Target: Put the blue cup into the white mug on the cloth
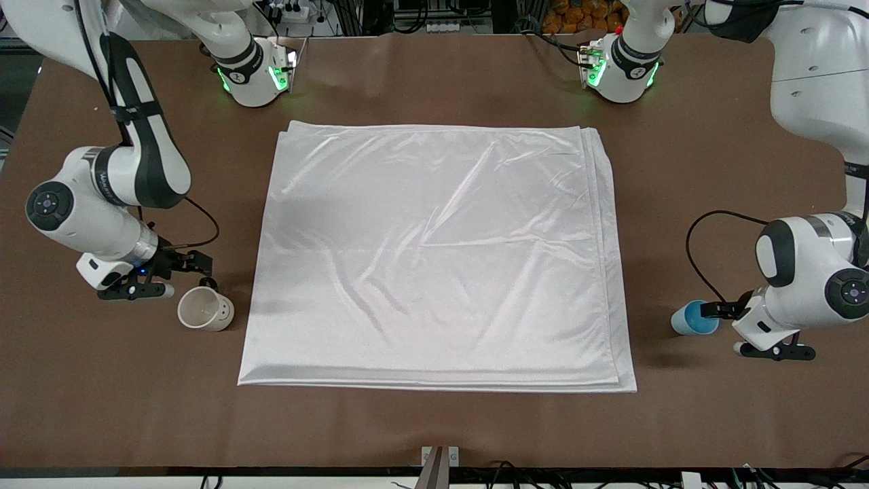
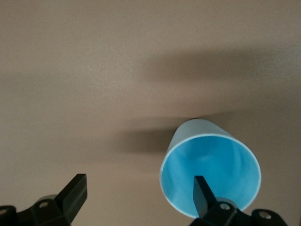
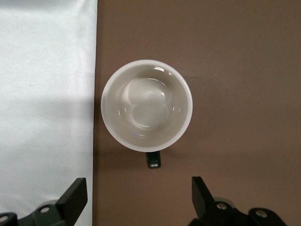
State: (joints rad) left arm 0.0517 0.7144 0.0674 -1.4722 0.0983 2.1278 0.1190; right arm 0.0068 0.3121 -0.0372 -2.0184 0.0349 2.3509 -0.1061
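I will grip the white mug by its black handle [image 1: 209,282] with my right gripper next, to set the mug on the cloth [image 1: 434,258].
The white mug [image 1: 206,309] stands upright and empty on the bare brown table, beside the cloth's edge at the right arm's end. My right gripper [image 1: 202,270] hovers open just by it. In the right wrist view the mug [image 3: 146,104] lies ahead of the open gripper [image 3: 138,193], its black handle [image 3: 153,159] pointing toward the gap. The light-blue cup [image 1: 694,318] stands on the table at the left arm's end, apart from the cloth [image 1: 434,258]. My left gripper [image 1: 716,311] is open beside it. One finger [image 2: 202,195] shows over the cup's mouth [image 2: 210,172]; part of the cup and bare table show between the jaws.
The cloth [image 3: 47,94], large, white and shiny, covers the table's middle in folded layers with light wrinkles. Both arm bases [image 1: 254,75] stand along the table's edge farthest from the front camera. A small bracket [image 1: 440,462] sits at the nearest edge.
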